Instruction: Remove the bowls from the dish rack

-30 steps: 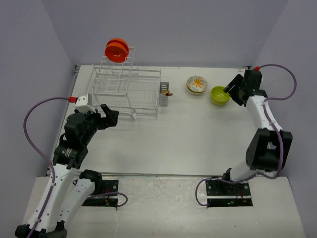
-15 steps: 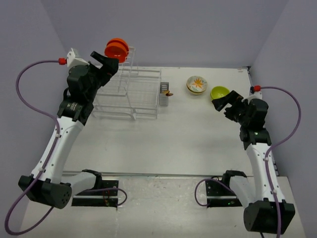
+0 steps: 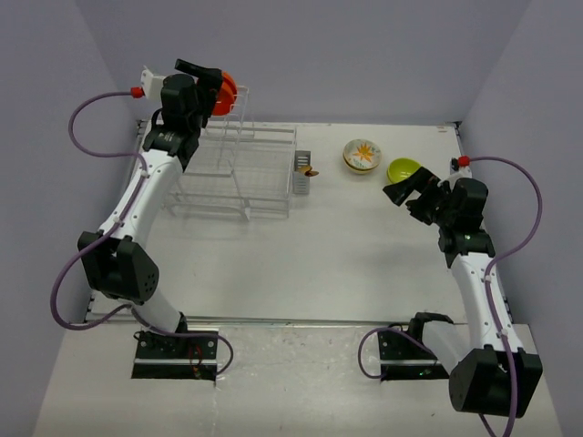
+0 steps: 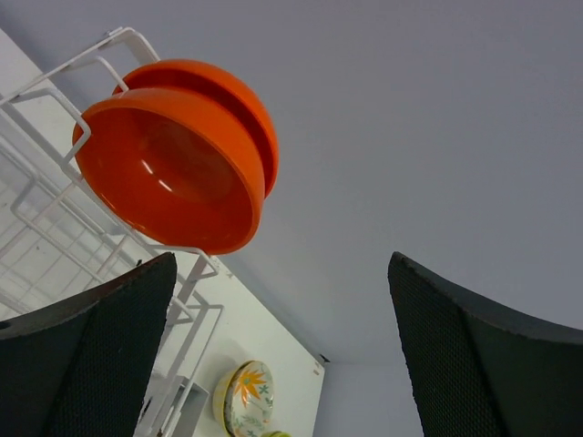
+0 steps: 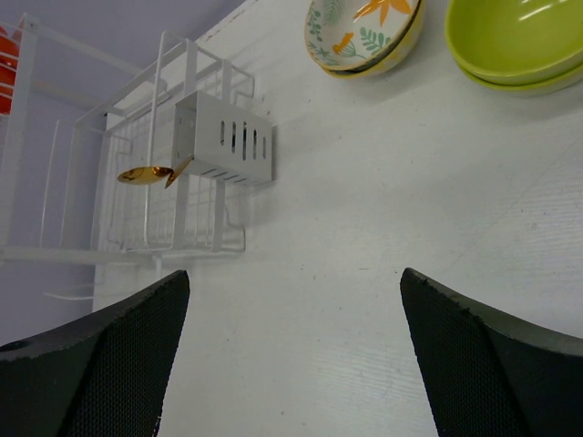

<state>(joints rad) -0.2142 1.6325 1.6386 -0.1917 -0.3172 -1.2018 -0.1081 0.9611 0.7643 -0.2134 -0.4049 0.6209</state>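
Note:
The opposite rim of the nearer orange-red bowl has to stay free for the handover to the right gripper, so the left gripper needs to grab the bowl by its exposed rim [image 3: 221,90] [image 4: 244,186].
Two orange-red bowls [image 3: 227,89] stand on edge at the top of the dish rack's tower [image 3: 219,137]; they fill the upper left of the left wrist view [image 4: 173,164]. My left gripper [image 3: 206,73] is open and empty, raised just left of them, jaws wide apart [image 4: 281,273]. The cream flower bowl [image 3: 362,156] and the lime-green bowls [image 3: 404,170], which look nested, sit on the table at the back right. My right gripper [image 3: 407,192] is open and empty just in front of the green bowls, above bare table [image 5: 296,273].
The rack's low tray [image 3: 269,173] holds no bowls. The grey cutlery caddy [image 3: 302,175] hangs on its right end with a gold spoon [image 5: 146,174] in it. Grey walls close in the back and both sides.
My left arm has swung up from the table's left side to the top of the rack tower beside the orange bowls. My right arm has pulled back from the green bowls.

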